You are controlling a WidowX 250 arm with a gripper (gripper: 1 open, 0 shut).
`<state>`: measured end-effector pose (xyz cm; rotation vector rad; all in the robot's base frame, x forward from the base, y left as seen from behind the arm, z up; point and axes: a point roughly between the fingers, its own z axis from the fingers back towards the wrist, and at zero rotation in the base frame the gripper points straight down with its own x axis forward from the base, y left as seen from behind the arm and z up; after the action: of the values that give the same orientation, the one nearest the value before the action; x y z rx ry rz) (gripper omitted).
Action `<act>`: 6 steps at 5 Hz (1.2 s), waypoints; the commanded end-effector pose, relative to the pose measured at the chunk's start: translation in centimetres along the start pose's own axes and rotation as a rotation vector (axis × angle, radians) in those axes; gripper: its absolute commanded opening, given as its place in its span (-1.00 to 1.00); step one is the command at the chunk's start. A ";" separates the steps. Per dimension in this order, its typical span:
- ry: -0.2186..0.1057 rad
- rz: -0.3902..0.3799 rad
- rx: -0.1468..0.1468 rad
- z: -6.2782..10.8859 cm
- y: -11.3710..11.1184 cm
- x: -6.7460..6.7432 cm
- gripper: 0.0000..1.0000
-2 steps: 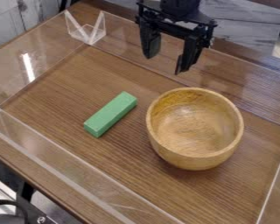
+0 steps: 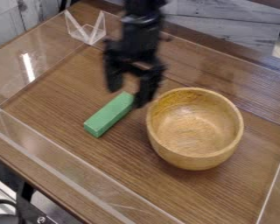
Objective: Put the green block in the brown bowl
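Next, my gripper grabs the green block (image 2: 108, 116) by its long sides around the middle to put it in the brown bowl (image 2: 195, 127).
The green block (image 2: 108, 116) lies flat on the wooden table, left of the brown bowl (image 2: 195, 127). It is a bright green bar, angled from lower left to upper right. My gripper (image 2: 129, 85) hangs pointing down just above the block's upper right end, its two dark fingers apart and open, with nothing between them. The bowl stands upright and holds nothing. The gripper's right finger is close to the bowl's left rim.
Clear acrylic walls (image 2: 38, 52) fence the wooden table (image 2: 60, 87) on the left and front. A small clear stand (image 2: 84, 26) sits at the back left corner.
The gripper has come down and to the left, from behind the bowl to just above the block's upper end. Block and bowl have not moved.
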<state>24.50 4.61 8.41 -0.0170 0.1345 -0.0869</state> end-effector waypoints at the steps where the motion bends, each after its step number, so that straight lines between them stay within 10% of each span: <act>1: -0.123 -0.087 0.039 -0.2 3.0 -2.7 1.00; 6: -0.162 -0.100 0.030 -4.2 3.7 -1.2 1.00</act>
<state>22.29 8.15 3.46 -0.0195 0.0058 -0.1816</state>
